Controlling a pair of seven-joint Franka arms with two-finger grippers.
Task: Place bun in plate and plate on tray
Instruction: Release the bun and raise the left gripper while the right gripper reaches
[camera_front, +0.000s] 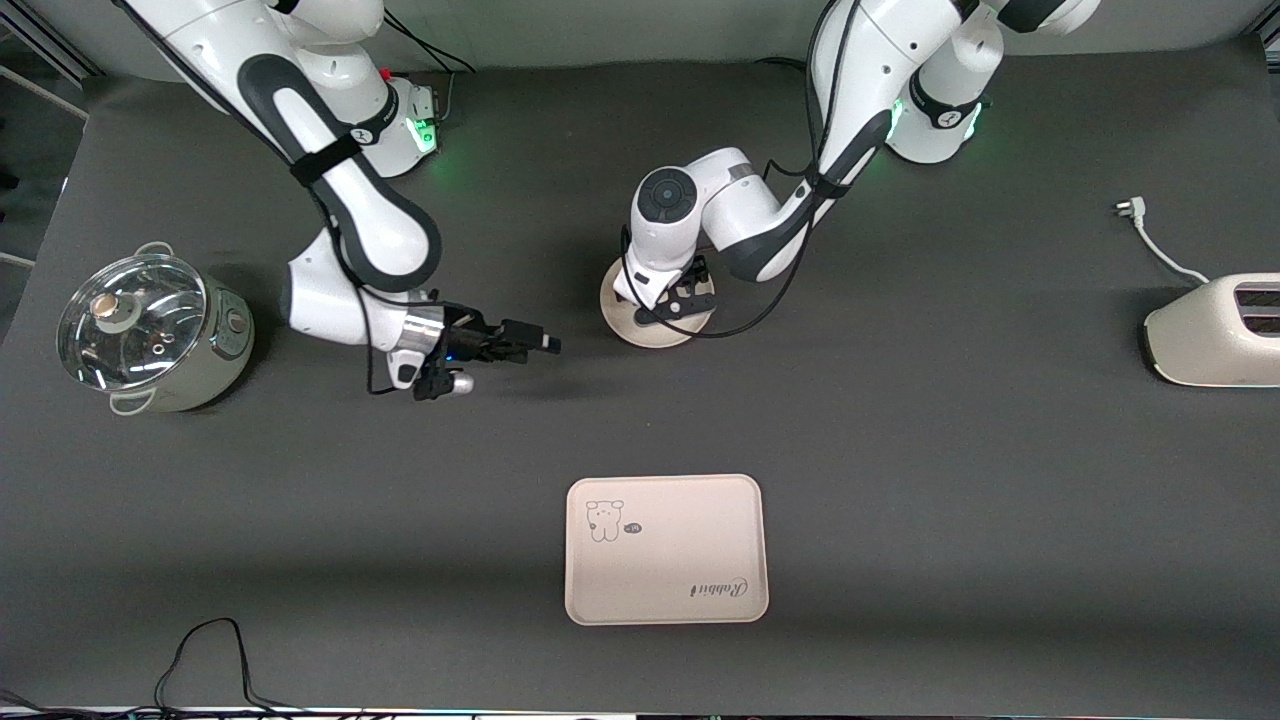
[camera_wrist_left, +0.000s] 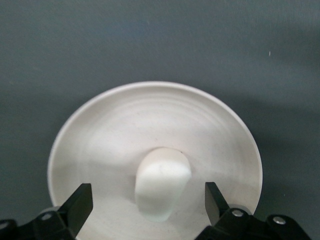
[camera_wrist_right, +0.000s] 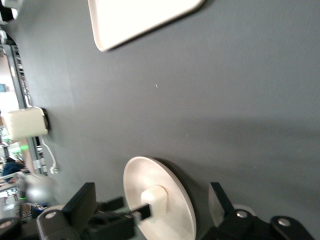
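My right gripper grabs the plate by its rim next, to set the plate with the plate's bun on the tray.
The round cream plate sits on the dark table near the middle, farther from the front camera than the tray. The small off-white bun lies in the plate; in the front view the left hand hides it. My left gripper hangs low over the plate, open, one finger on each side of the bun and clear of it. My right gripper is open and empty, held level beside the plate toward the right arm's end. The right wrist view shows the plate and the bun.
A lidded cream pot stands at the right arm's end. A cream toaster with a loose white cord stands at the left arm's end. A black cable lies at the table's near edge.
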